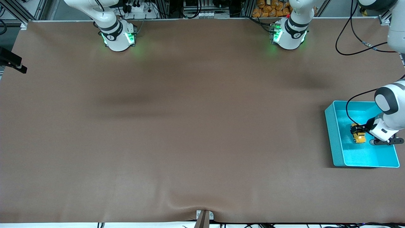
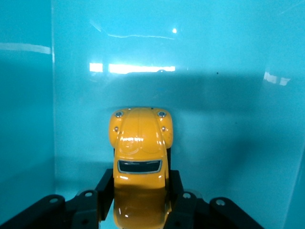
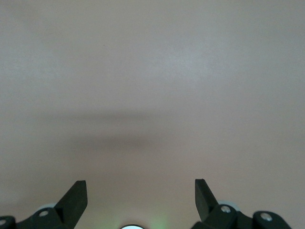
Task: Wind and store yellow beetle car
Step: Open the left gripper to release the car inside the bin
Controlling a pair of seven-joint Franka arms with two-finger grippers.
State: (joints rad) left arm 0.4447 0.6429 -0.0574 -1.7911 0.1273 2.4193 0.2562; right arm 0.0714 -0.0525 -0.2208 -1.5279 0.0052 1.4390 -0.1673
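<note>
The car is low over the turquoise bin's bottom and would rest in the bin, so it is time for my left gripper to release the yellow beetle car [image 1: 359,136] [image 2: 140,138] now.
The yellow beetle car [image 1: 359,136] is inside the turquoise bin [image 1: 331,136] at the left arm's end of the table. My left gripper [image 1: 357,129] reaches down into the bin and is shut on the car. In the left wrist view the black fingers [image 2: 106,185] press both sides of the car [image 2: 140,138] at its rear half, with its nose pointing away over the bin's floor [image 2: 228,119]. I cannot tell whether the wheels touch the floor. My right gripper [image 3: 140,188] is open and empty above the bare brown table; its dark tip shows at the left edge of the front view.
The brown table cover [image 1: 190,126] spreads wide between the arms. A black cable [image 1: 357,41] loops at the left arm's end. My dark right gripper shows at the right arm's end of the table. A small mount [image 1: 204,217] stands at the near edge.
</note>
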